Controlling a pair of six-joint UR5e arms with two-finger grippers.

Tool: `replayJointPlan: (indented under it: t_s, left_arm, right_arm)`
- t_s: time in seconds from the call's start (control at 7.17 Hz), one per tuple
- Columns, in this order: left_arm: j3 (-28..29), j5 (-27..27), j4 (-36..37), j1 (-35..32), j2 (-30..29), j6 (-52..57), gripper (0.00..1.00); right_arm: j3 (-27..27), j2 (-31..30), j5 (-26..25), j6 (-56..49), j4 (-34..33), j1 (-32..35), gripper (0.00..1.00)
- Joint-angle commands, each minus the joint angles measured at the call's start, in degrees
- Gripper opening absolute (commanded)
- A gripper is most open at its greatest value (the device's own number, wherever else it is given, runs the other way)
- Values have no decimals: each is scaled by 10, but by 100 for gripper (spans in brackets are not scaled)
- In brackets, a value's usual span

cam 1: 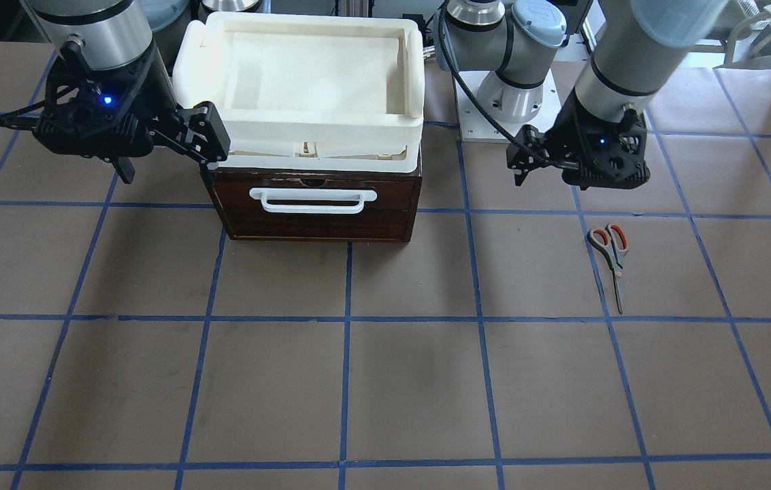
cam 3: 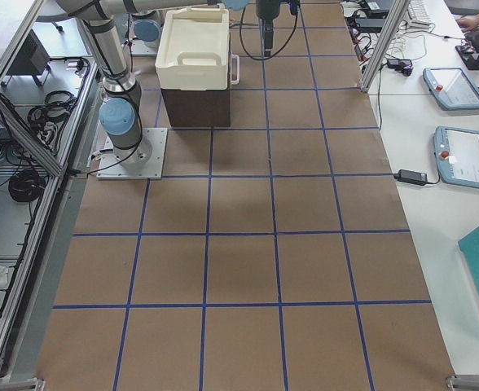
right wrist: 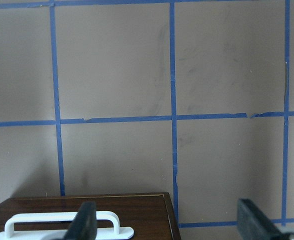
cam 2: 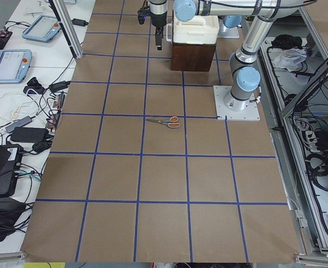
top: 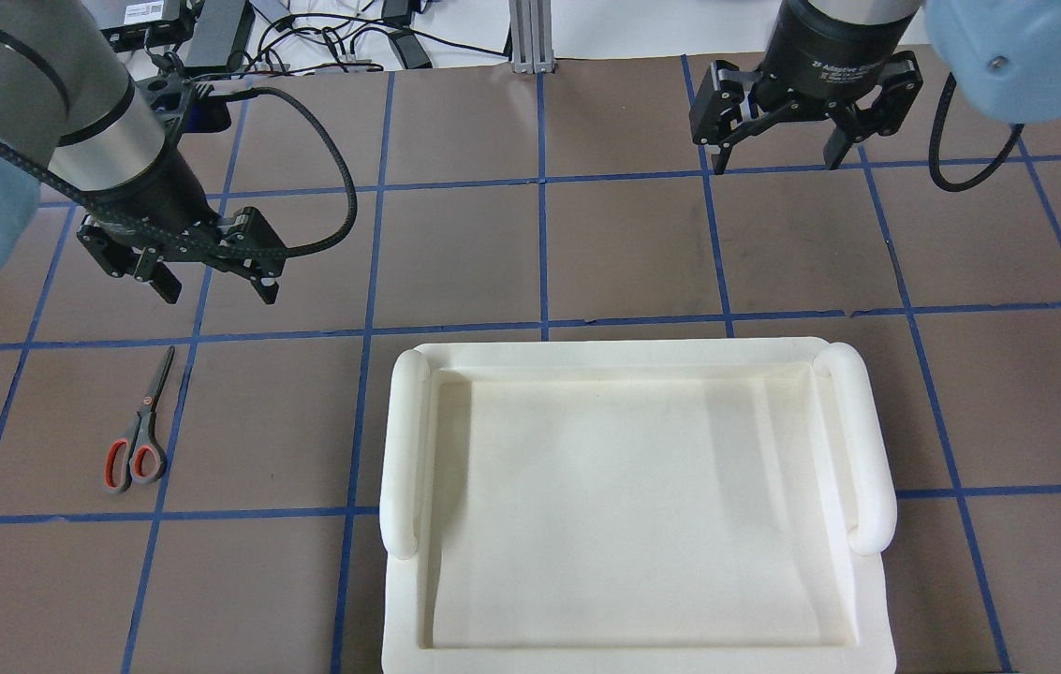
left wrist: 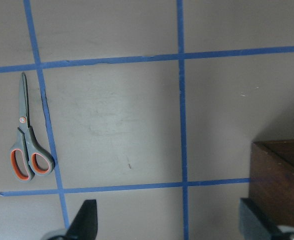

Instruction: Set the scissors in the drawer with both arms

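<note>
My left gripper grabs the scissors' grey handles next, since the scissors' pointed blades lie bare.
The scissors (cam 1: 613,255) lie flat and closed on the brown table, grey handles lined orange, blades pointing away from the robot; they also show in the overhead view (top: 139,431) and the left wrist view (left wrist: 27,145). My left gripper (top: 212,285) hangs open and empty above the table, just beyond the blade tips. The drawer (cam 1: 317,204) is shut in the small brown box, with its white bar handle (cam 1: 314,199) facing away from the robot. My right gripper (top: 778,161) is open and empty, hovering above the table in front of the drawer's front (right wrist: 87,217).
A white foam tray (top: 633,505) sits on top of the brown box and hides it from above. The left arm's base plate (cam 1: 504,102) stands beside the box. The table is brown with a blue tape grid.
</note>
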Motion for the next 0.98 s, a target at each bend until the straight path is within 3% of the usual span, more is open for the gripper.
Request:
replayJointPlan:
  t_s: [0.0,0.42,0.7,0.84]
  left_arm:
    - [-78,-1,69,121,-14,146,97]
    - [-89,1,117,158,-76,190,98]
    - [-98,54,188,161,-134,187,94]
    - [-107,54,196,171,-150,186,90]
  right_arm:
    - [4,16,2,201,-7,3,100]
    - [6,47,0,444,-11,50,100]
    - [6,71,-54,562,-7,88,100]
    - [6,83,-50,609,-7,96,100]
